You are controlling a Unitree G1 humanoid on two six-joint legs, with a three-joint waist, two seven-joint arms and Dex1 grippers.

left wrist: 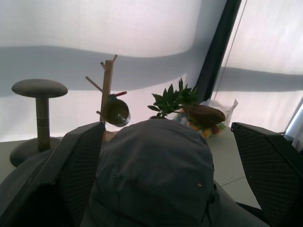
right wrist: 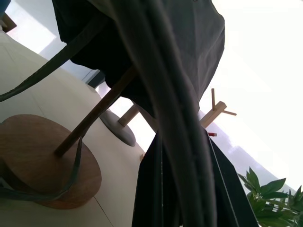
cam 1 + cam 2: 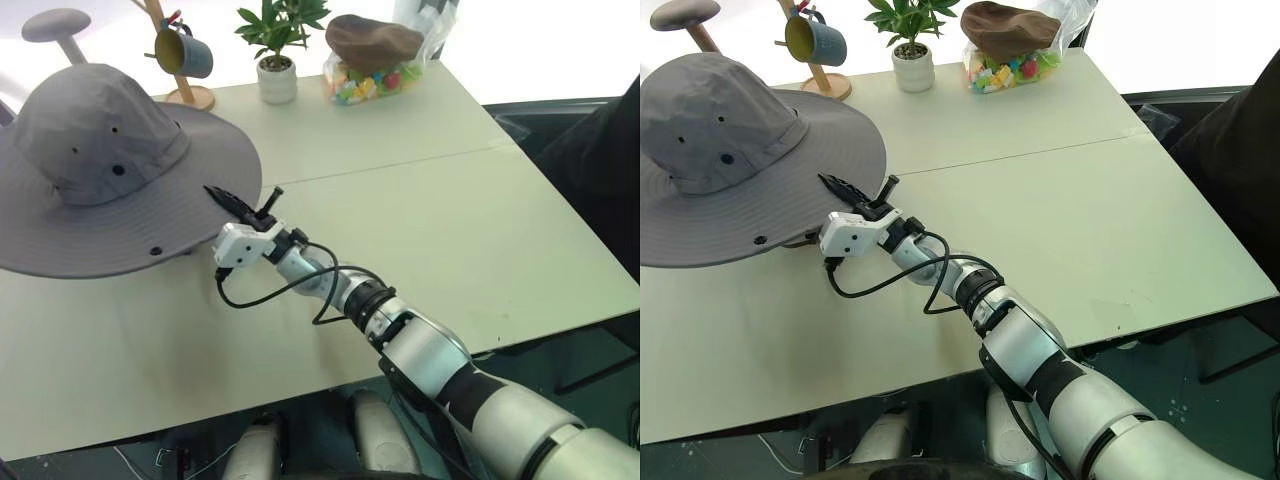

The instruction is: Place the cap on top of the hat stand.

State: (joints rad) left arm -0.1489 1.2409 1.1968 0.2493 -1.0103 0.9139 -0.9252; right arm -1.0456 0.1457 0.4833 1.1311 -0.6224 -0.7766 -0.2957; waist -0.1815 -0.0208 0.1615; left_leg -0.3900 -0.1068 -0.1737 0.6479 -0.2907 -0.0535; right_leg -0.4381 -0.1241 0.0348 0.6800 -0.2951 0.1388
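Note:
My right gripper needs to let go of the cap, because the stand's wooden pole point(image 2: 97, 111) runs up inside the cap's top point(image 2: 112, 59) and the cap would stay there.
The cap point(image 3: 95, 150), a wide-brimmed grey sun hat, sits over the hat stand at the table's left. In the right wrist view the stand's slanted wooden pole point(image 2: 97, 113) and round base point(image 2: 38, 156) show beneath the cap. A chin strap point(image 2: 75, 163) hangs down over the base. My right gripper point(image 3: 232, 200) is shut on the near right edge of the brim point(image 2: 184, 142), which runs between its fingers. My left gripper point(image 1: 165, 127) is open, with its fingers spread wide on either side of the crown point(image 1: 151, 175).
A grey stand with a rounded top point(image 3: 55, 25) stands behind the cap. A light wooden mug tree point(image 3: 180, 60) with a mug is beside it. A potted plant point(image 3: 277, 45) and a brown flat cap point(image 3: 372, 42) on a bag of sweets sit at the back. The table point(image 3: 450, 230) spreads out to the right.

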